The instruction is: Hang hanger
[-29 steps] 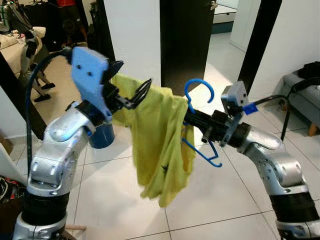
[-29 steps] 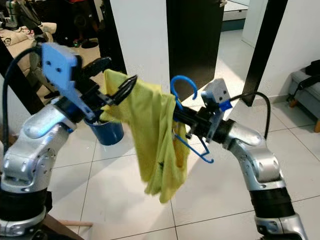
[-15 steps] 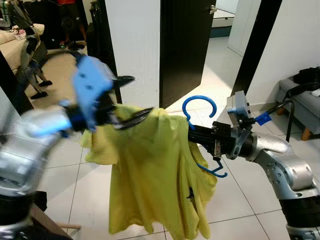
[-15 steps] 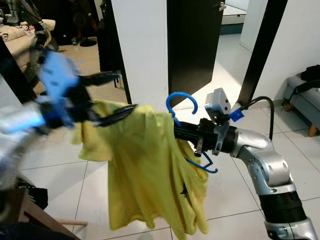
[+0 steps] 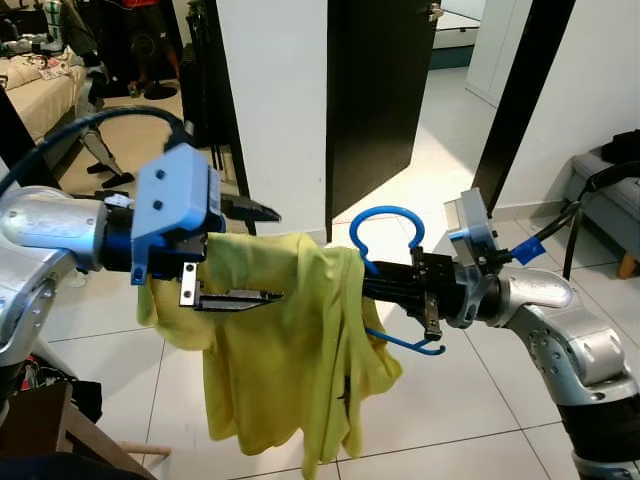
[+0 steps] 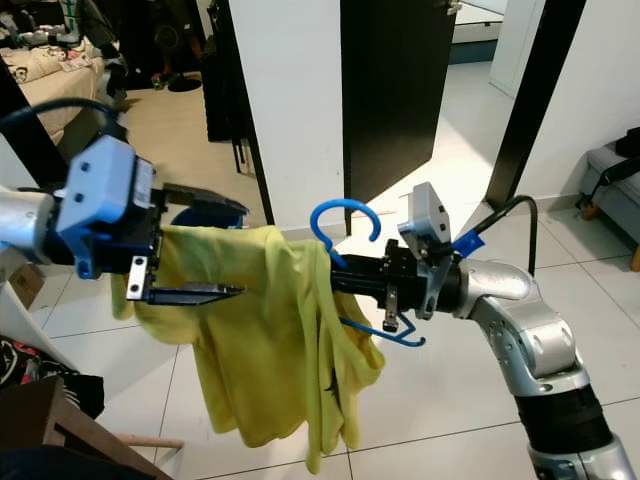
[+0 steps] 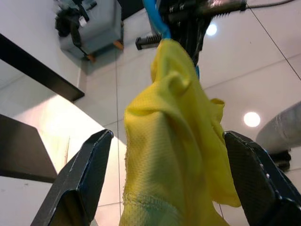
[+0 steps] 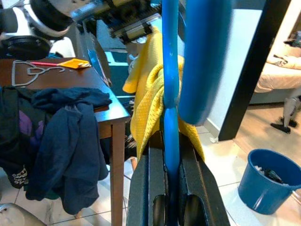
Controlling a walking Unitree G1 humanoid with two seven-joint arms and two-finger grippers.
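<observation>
I should next use my left gripper to grab the shirt by its bunched shoulder fold (image 5: pixel 232 258). It stands up as a fold while the lower cloth (image 5: pixel 265 385) hangs slack.
A yellow shirt (image 5: pixel 285 360) hangs on a blue hanger (image 5: pixel 386 214) whose hook points up. My right gripper (image 5: pixel 392 291) is shut on the hanger's shaft from the right; the right wrist view has the blue shaft (image 8: pixel 170 117) clamped between both fingers (image 8: pixel 141 188). My left gripper (image 5: pixel 280 254) reaches in from the left and is open. One of its fingers is above the shirt's shoulder and the other is in front of the cloth. In the left wrist view the shirt (image 7: pixel 174 136) bunches between the wide-apart fingers (image 7: pixel 87 176).
A white wall pillar (image 5: pixel 270 100) and a dark open door (image 5: pixel 385 90) stand right behind. A grey sofa (image 5: pixel 605 185) is at the right. A wooden table (image 8: pixel 110 110) with dark clothes (image 8: pixel 66 141) and a blue bucket (image 8: pixel 263 183) are close by. Tiled floor lies below.
My left arm has swung down to level and its gripper now points right at the shirt. The shirt hangs wider and more spread out. The right gripper keeps its hold on the hanger.
</observation>
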